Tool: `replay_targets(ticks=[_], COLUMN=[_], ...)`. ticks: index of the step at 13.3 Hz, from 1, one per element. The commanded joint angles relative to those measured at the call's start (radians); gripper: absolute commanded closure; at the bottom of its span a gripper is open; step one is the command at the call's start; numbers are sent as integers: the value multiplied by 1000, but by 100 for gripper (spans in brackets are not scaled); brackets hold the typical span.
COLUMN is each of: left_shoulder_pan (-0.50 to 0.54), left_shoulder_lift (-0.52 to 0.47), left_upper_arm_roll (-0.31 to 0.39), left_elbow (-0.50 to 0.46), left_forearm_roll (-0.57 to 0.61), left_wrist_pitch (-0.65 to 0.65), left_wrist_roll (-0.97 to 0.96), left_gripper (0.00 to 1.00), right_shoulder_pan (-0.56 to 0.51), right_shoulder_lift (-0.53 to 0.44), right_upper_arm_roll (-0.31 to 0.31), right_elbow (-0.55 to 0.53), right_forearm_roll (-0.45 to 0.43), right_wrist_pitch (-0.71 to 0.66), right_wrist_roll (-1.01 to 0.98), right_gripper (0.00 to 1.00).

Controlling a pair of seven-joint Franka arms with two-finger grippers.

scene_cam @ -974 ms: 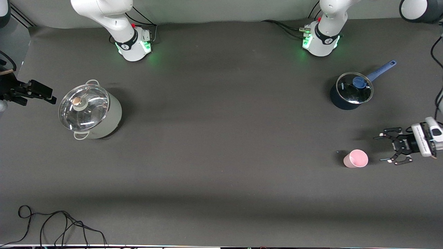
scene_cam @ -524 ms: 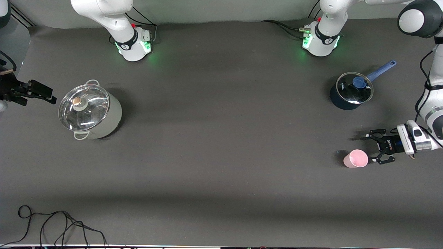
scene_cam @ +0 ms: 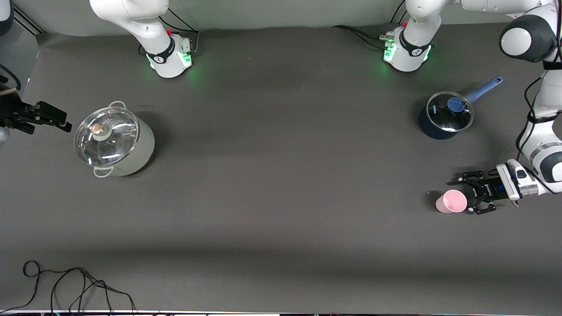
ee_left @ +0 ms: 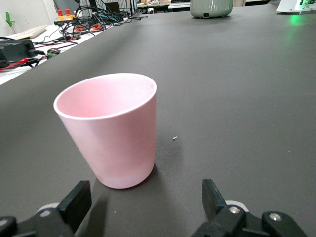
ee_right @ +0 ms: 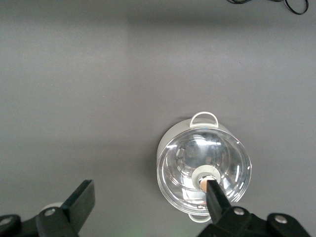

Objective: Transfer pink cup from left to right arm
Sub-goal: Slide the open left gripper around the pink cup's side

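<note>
The pink cup's rim should stay free for my right gripper, so my left gripper will next grab the pink cup by its lower side.
The pink cup stands upright on the dark table toward the left arm's end, nearer to the front camera than the blue saucepan. My left gripper lies low and level beside it, on the side toward the left arm's end of the table. It is open. In the left wrist view the pink cup stands just ahead of the left gripper, offset toward one finger and touching neither. My right gripper waits open and empty over the right arm's end of the table; the right wrist view shows this right gripper above the pale pot.
A pale pot with a glass lid stands toward the right arm's end. A dark blue saucepan with a glass lid and blue handle stands farther from the front camera than the cup. A black cable lies at the near edge.
My left gripper has come down and moved toward the pink cup, its open fingertips now reaching the cup's side. The cup and the right arm have not moved.
</note>
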Motion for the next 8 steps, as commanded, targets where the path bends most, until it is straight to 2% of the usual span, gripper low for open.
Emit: replay_targets(ticks=[1, 8], left_shoulder_pan=[2, -17], left_shoulder_lift=[23, 28], left_upper_arm_roll=[-18, -58], left_elbow=[22, 24], left_forearm_roll=[-24, -65], left_wrist_pitch=[-7, 38], left_wrist_roll=[23, 35], left_gripper=[0, 0], right_shoulder_pan=[4, 4], right_shoulder_lift=[4, 4], right_upper_arm_roll=[-1, -1], right_elbow=[12, 10], right_forearm_roll=[17, 17], right_wrist_pitch=[-10, -10], right_wrist_roll=[20, 20], right_gripper=[0, 0])
